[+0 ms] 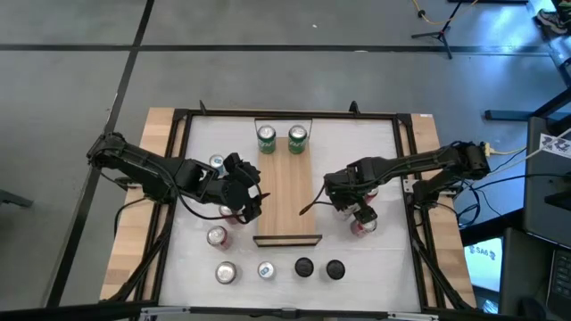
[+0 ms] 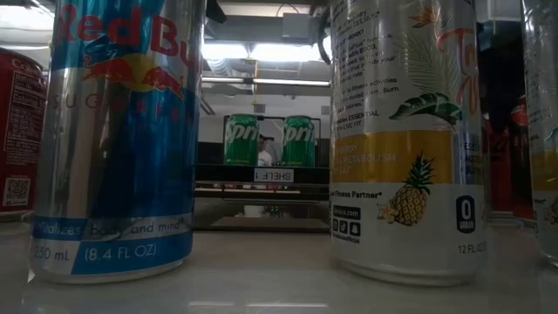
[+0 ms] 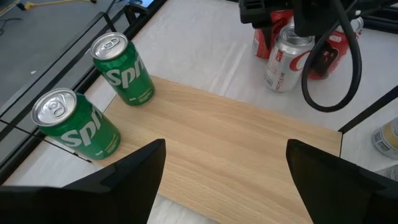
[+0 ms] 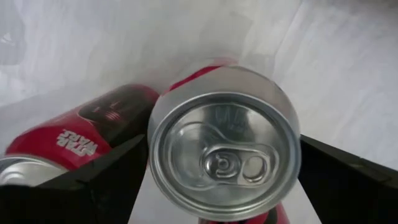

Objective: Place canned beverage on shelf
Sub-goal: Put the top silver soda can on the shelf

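I need to close my right gripper on the can: its fingers are beside the can's upper side (image 4: pixel 230 81), below its silver rim, so they would hold the can if I closed now.
The light-wood shelf (image 1: pixel 287 192) lies in the middle of the table, with two green Sprite cans (image 1: pixel 266 138) (image 1: pixel 297 138) standing at its far end. They also show in the left wrist view (image 3: pixel 122 68) (image 3: pixel 76 124). My left gripper (image 3: pixel 224 158) is open and empty over the shelf's left edge (image 1: pixel 250 198). My right gripper (image 1: pixel 346 205) is right of the shelf, pointing down over a silver Coke can (image 4: pixel 224 155) whose top fills the right wrist view. A red can (image 4: pixel 87 140) stands close beside it. My right gripper comes at the silver Coke can from above, pointing down, one finger (image 4: pixel 115 177) on each side of the can's wall (image 4: pixel 205 65) below the rim. Both fingers meet the can's outline. The can is upright; I cannot tell whether it is lifted clear.
Several loose cans (image 1: pixel 217 236) stand along the table's near edge (image 1: pixel 266 270) and left of the shelf. A silver Coke can (image 3: pixel 286 59) stands by my right arm. A Red Bull can (image 2: pixel 113 131) and a white pineapple can (image 2: pixel 405 131) fill the low view.
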Tool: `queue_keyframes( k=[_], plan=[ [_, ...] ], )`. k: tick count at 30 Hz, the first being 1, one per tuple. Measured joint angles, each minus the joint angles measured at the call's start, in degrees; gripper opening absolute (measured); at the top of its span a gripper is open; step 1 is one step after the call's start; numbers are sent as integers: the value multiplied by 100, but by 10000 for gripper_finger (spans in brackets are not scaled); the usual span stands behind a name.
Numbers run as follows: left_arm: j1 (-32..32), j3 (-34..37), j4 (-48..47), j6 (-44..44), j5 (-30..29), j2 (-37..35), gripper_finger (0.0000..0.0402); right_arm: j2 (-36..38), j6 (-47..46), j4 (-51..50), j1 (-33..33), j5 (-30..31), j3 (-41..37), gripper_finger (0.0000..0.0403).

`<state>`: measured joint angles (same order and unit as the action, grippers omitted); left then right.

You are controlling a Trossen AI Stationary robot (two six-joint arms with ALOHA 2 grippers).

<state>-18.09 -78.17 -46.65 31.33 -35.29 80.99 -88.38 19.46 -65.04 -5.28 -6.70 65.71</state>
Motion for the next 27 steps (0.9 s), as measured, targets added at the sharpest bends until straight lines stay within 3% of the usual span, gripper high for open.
queue_keyframes(
  k=[11,21,27],
  plan=[
    [0,-1,0,0,0,0,322,0,-13,166,0,-39,2,377],
    [0,-2,0,0,-2,0,322,0,-13,166,0,-44,9,291],
    [0,-2,2,-10,-2,0,322,0,-100,175,0,-45,11,293]
  ],
)
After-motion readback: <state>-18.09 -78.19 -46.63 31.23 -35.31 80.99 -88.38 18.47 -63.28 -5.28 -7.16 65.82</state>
